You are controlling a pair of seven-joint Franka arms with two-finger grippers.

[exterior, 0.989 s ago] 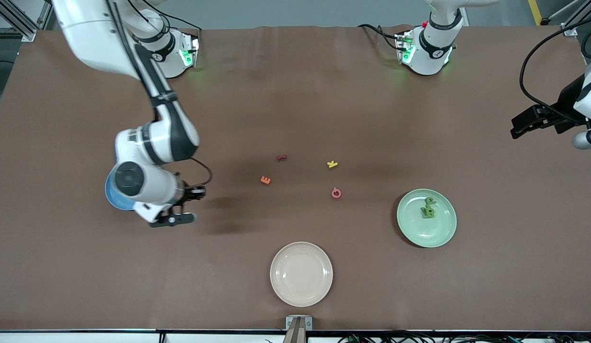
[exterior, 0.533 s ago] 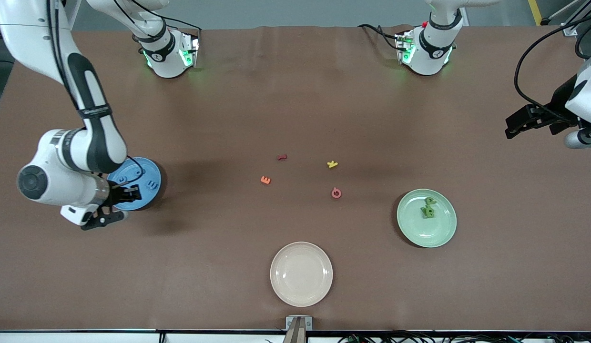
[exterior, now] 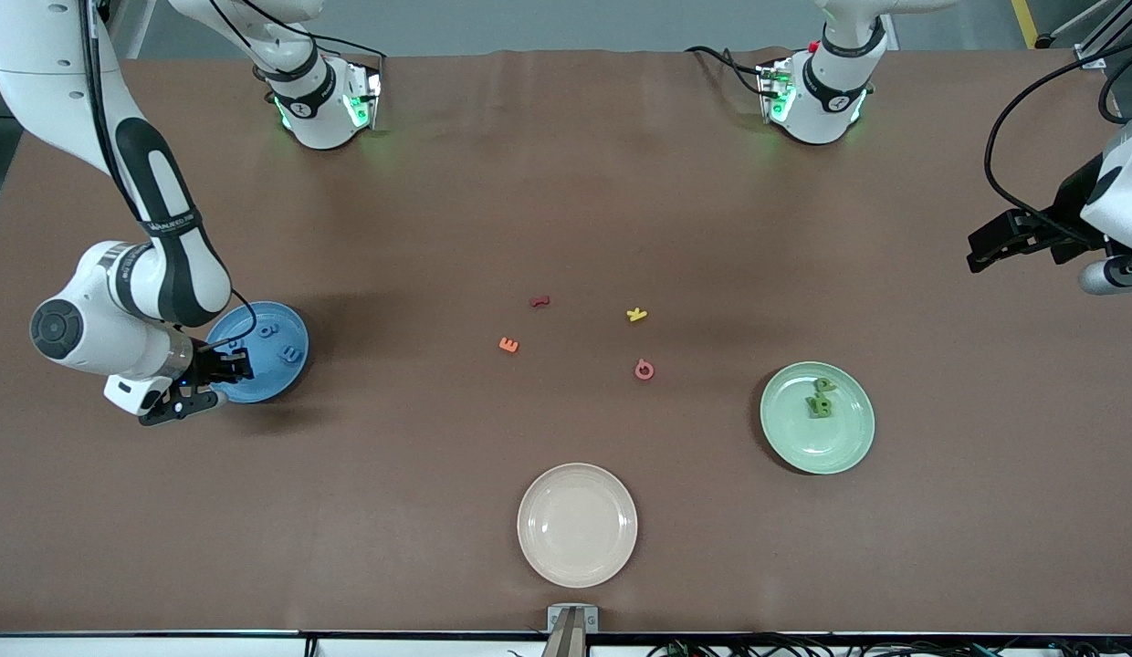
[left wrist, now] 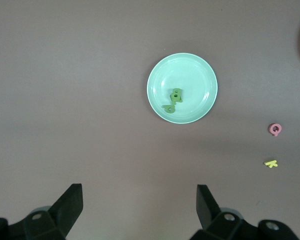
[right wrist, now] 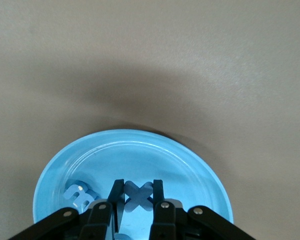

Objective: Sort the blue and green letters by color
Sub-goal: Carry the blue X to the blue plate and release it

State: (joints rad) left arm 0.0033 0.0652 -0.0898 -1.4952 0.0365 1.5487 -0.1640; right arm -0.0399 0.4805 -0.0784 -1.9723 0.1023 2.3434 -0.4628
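Observation:
The blue X (right wrist: 138, 196) is low inside the blue plate's rim (right wrist: 192, 175), so the X would stay on the plate. My right gripper should open.
My right gripper (exterior: 226, 366) is low over the blue plate (exterior: 272, 367), at its edge nearer the front camera, and is shut on a blue X (right wrist: 138, 194). The plate (right wrist: 140, 140) also holds a blue E (exterior: 292, 352) and two other blue letters (exterior: 269, 328); one of them shows beside the fingers in the right wrist view (right wrist: 80, 196). Green letters (exterior: 820, 401) lie piled on the green plate (exterior: 847, 447), which also shows in the left wrist view (left wrist: 200, 75) with its letters (left wrist: 174, 100). My left gripper (exterior: 986, 248) waits, open and empty (left wrist: 138, 189), high at the left arm's end.
An empty cream plate (exterior: 577, 525) sits near the front edge. Loose in the table's middle lie an orange E (exterior: 508, 345), a dark red letter (exterior: 539, 301), a yellow K (exterior: 636, 315) and a pink Q (exterior: 644, 370).
My right arm has swung toward its own end of the table, bringing the gripper over the blue plate and uncovering the plate's letters. My left arm has barely shifted.

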